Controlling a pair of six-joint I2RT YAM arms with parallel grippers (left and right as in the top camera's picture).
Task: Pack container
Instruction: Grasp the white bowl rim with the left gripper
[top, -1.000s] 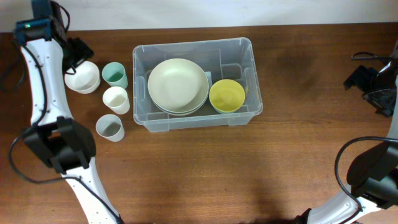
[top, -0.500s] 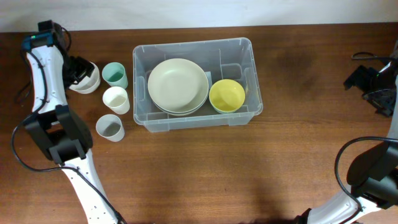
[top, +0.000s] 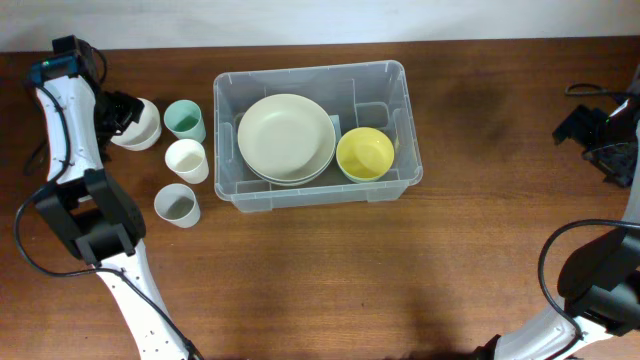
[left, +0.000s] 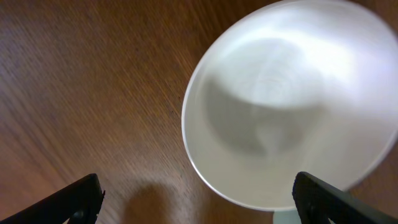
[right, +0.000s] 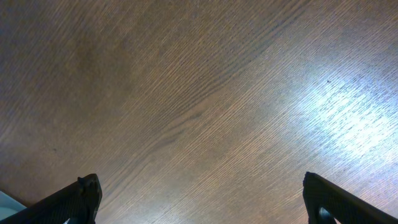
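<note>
My left gripper will next grab the white bowl (top: 142, 127) by its near rim, so that its bottom stays free to fit into the container's yellow bowl.
The clear plastic container (top: 385, 80) stands at the table's middle back. It holds stacked cream plates (top: 286, 137) and a yellow bowl (top: 364, 153). A white bowl (top: 142, 127) sits left of it and fills the left wrist view (left: 292, 99). My left gripper (top: 112, 112) is open just left of the white bowl, its fingers (left: 196, 199) wide apart with the bowl's near rim between them. My right gripper (top: 600, 135) is open and empty at the far right, over bare wood (right: 199, 199).
A teal cup (top: 184, 120), a white cup (top: 186, 160) and a grey cup (top: 176, 205) stand in a column between the white bowl and the container. A black cable (top: 590, 90) lies at the far right edge.
My left gripper has swung from beside the bowl's upper side down to its left edge. The bowl has not moved. The right arm has not moved.
</note>
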